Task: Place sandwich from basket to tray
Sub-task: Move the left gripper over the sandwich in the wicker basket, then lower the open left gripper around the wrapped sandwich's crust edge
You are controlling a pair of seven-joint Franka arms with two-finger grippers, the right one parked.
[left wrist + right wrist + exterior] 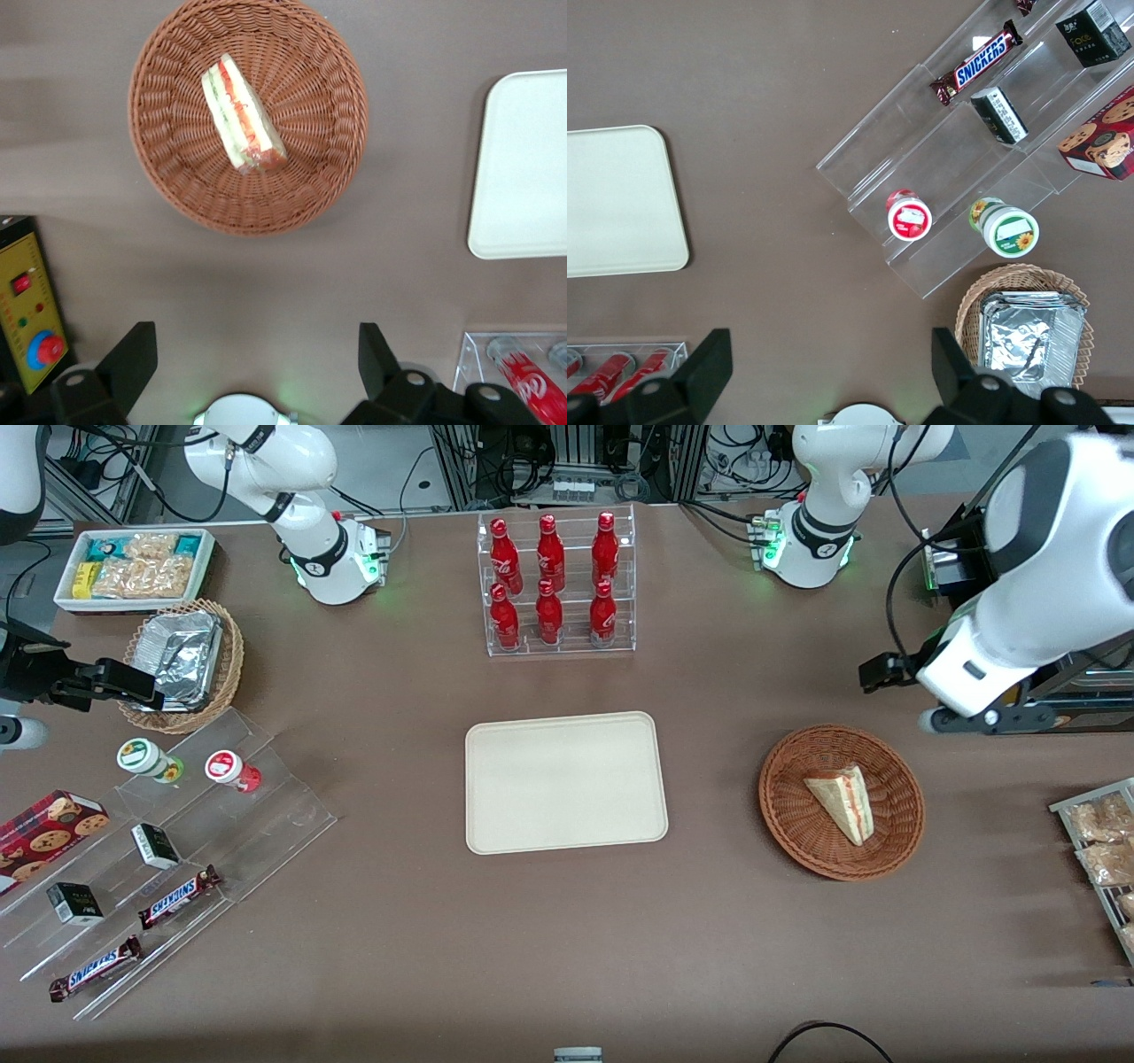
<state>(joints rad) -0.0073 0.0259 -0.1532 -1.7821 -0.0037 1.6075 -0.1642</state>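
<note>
My gripper grabs the sandwich by its thick wrapped end next, to place it on the cream tray.
The sandwich, a pale bread wedge with red filling along its cut edge, lies in the round reddish-brown basket toward the working arm's end of the table. The cream tray lies flat and bare at mid-table, beside the basket. My gripper hangs open high over bare table, farther from the front camera than the basket and apart from it. Its two black fingers stand wide apart with nothing between them.
A clear rack of red bottles stands farther from the front camera than the tray. A yellow control box and a rack of snack packets are at the working arm's end. Stepped acrylic shelves and a tan foil basket lie toward the parked arm's end.
</note>
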